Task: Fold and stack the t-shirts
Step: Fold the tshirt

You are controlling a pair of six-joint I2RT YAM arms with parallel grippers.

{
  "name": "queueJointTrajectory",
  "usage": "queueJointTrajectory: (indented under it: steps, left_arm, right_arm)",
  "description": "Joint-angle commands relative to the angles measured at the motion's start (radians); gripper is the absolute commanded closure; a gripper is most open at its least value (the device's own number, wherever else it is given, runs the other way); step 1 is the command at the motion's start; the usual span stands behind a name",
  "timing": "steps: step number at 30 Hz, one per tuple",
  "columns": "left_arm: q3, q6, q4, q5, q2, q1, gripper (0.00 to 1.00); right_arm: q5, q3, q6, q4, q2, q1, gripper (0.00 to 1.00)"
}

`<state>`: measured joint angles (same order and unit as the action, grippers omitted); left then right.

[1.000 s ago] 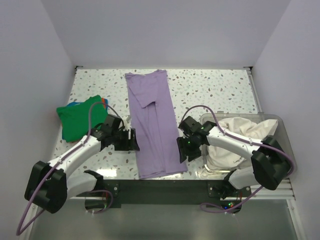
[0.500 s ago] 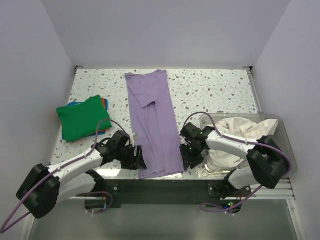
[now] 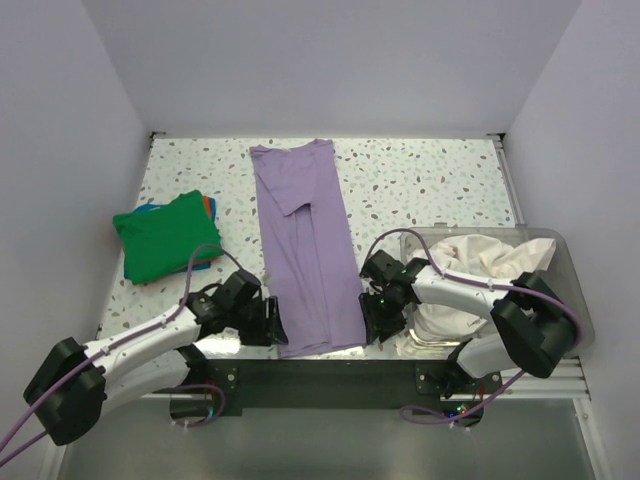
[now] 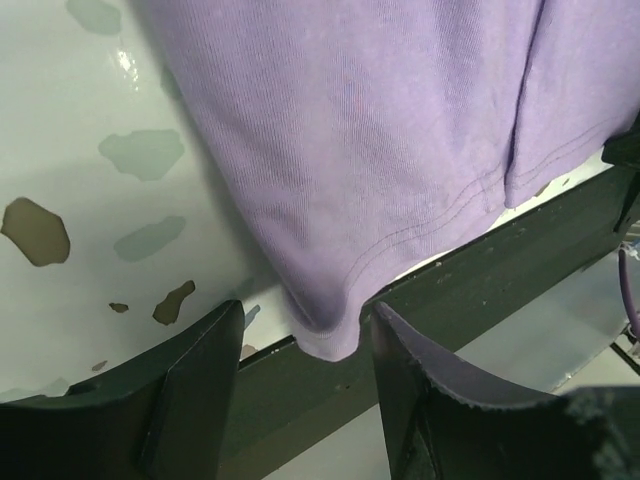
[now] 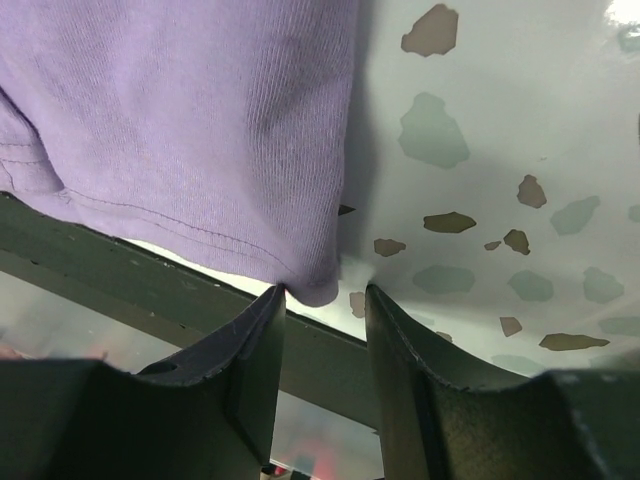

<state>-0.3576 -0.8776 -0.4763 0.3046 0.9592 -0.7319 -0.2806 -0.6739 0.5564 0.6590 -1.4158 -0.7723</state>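
Observation:
I would leave the lavender t-shirt's hem where it lies if I lifted my left gripper now, because its fingers are wide apart around the hem's corner (image 3: 283, 349) (image 4: 328, 335).
A lavender t-shirt (image 3: 305, 240) lies folded into a long strip down the middle of the speckled table, its hem at the near edge. My left gripper (image 3: 272, 330) is open around the hem's left corner (image 4: 325, 335), which sits between the fingers. My right gripper (image 3: 368, 325) is open around the hem's right corner (image 5: 315, 285). A folded green t-shirt (image 3: 160, 235) lies at the left on blue and orange cloth. A cream t-shirt (image 3: 480, 275) sits bunched in the clear bin.
The clear plastic bin (image 3: 570, 300) stands at the near right, beside my right arm. A dark metal rail (image 3: 330, 375) runs along the table's near edge under the hem. Walls close in the table on three sides.
Both grippers have moved toward the near edge along the lavender shirt's sides, down to the hem corners. The shirts have not visibly shifted.

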Motion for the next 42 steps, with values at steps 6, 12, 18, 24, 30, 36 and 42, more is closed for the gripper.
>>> queueJointTrajectory:
  steps: [6,12,18,24,30,36,42]
  left_arm:
    - [0.080,-0.086,0.037,-0.013,-0.054,-0.014,0.50]
    - [0.134,-0.115,0.094,0.028,-0.071,-0.015,0.58]
    - [0.143,-0.132,0.051,0.018,-0.123,-0.015,0.68]
    - [0.160,-0.146,0.036,0.014,-0.158,-0.015,0.86]
    - [0.161,-0.159,-0.004,-0.005,-0.197,-0.015,0.98]
    - [0.158,-0.169,-0.028,-0.005,-0.237,-0.015,1.00]
    - [0.097,-0.170,-0.114,-0.010,-0.284,-0.015,1.00]
  right_arm:
    - [-0.008,0.020,0.022,-0.053,0.003,-0.008,0.59]
    - [-0.005,0.022,0.027,-0.068,-0.005,-0.010,0.60]
    - [-0.009,0.020,0.028,-0.088,-0.017,-0.013,0.64]
    - [-0.014,0.016,0.028,-0.096,-0.026,-0.016,0.82]
    - [-0.008,0.010,0.033,-0.078,-0.012,-0.016,0.99]
    - [-0.019,-0.012,0.033,-0.033,0.012,-0.018,1.00]
    - [-0.043,-0.038,0.031,0.086,0.089,-0.024,1.00]
